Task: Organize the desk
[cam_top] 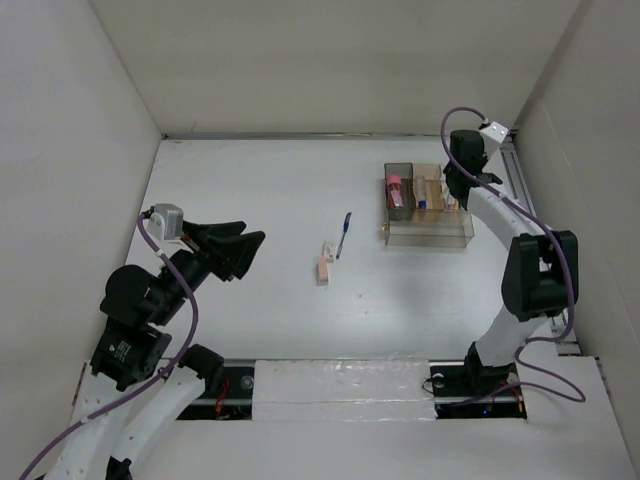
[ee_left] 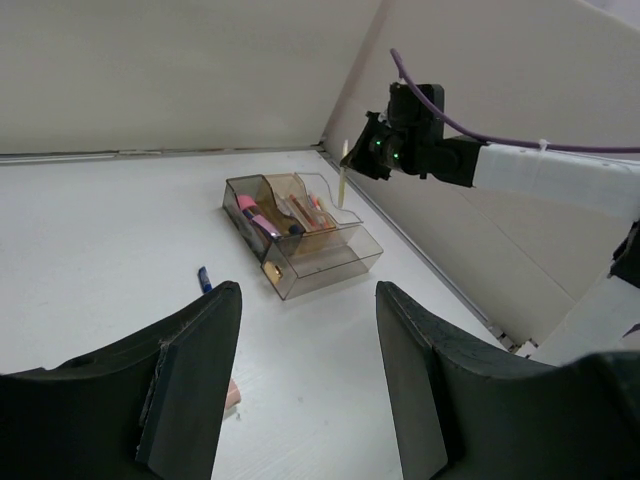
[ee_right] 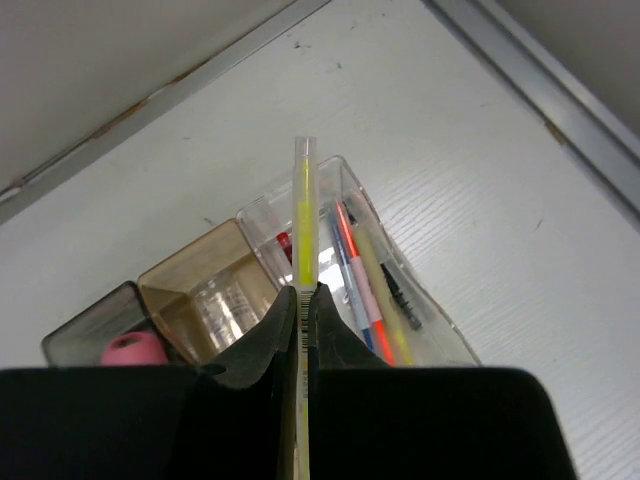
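Note:
The yellow pen is still held up above the organizer's clear section, so my right gripper should lower it about 7 cm before opening, or it could end across the section's rim.
The white desk carries a clear and smoked compartmented organizer at the back right. My right gripper is shut on a thin yellow pen and holds it upright above the organizer's clear compartment, where several pens lie. The left wrist view shows the same gripper with the pen hanging over the organizer. My left gripper is open and empty, above the desk's left side. A blue pen and a pink eraser lie mid-desk.
A pink item sits in the smoked end compartment. A metal rail runs along the desk's right edge beside the organizer. Upright white walls enclose the desk on three sides.

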Robot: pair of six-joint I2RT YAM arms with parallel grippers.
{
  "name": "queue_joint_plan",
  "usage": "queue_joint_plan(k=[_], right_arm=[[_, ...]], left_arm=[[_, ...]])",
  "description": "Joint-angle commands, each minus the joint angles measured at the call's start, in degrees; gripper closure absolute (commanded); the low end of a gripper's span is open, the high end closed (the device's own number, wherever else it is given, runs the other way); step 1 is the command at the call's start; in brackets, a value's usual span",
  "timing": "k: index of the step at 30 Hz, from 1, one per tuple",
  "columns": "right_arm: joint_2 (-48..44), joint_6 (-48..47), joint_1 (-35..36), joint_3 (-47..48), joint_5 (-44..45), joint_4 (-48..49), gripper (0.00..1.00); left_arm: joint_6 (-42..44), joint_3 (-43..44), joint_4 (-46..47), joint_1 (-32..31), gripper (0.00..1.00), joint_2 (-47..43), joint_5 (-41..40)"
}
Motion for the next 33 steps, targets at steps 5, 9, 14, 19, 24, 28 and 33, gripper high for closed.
queue_joint_plan(k=[5, 9, 14, 19, 24, 28, 33], right_arm=[[7.51, -11.79, 0.68, 7.0, 10.35, 5.25, 1.0], [9.71, -14.61, 0.68, 7.0, 11.93, 6.66, 1.0], [9.98, -14.52, -1.42, 5.51, 10.98, 6.75, 1.0], [9.45, -16.19, -1.95, 3.66, 9.48, 9.21, 1.0], [11.55, -17.95, -0.11, 3.83, 10.44, 10.0, 0.98], [13.75, -18.12, 1.3, 4.71, 11.67, 8.95, 0.98], [14.98, -17.77, 1.83, 5.06, 11.32, 8.07, 0.93]], left_arm=[[0.64, 0.66, 2.2, -0.16, 0.48, -0.95, 0.12], [0.64, 0.66, 2.29, -0.16, 0.48, -1.13, 0.21], [0.55, 0.39, 2.55, -0.16, 0.48, -0.78, 0.74], [0.55, 0.39, 2.55, -0.16, 0.48, -0.51, 0.74], [0.55, 0.39, 2.55, -0.16, 0.48, -0.25, 0.39], [0.55, 0.39, 2.47, -0.16, 0.48, -0.16, 0.56], [0.55, 0.31, 2.46, -0.16, 0.48, -0.25, 0.56]])
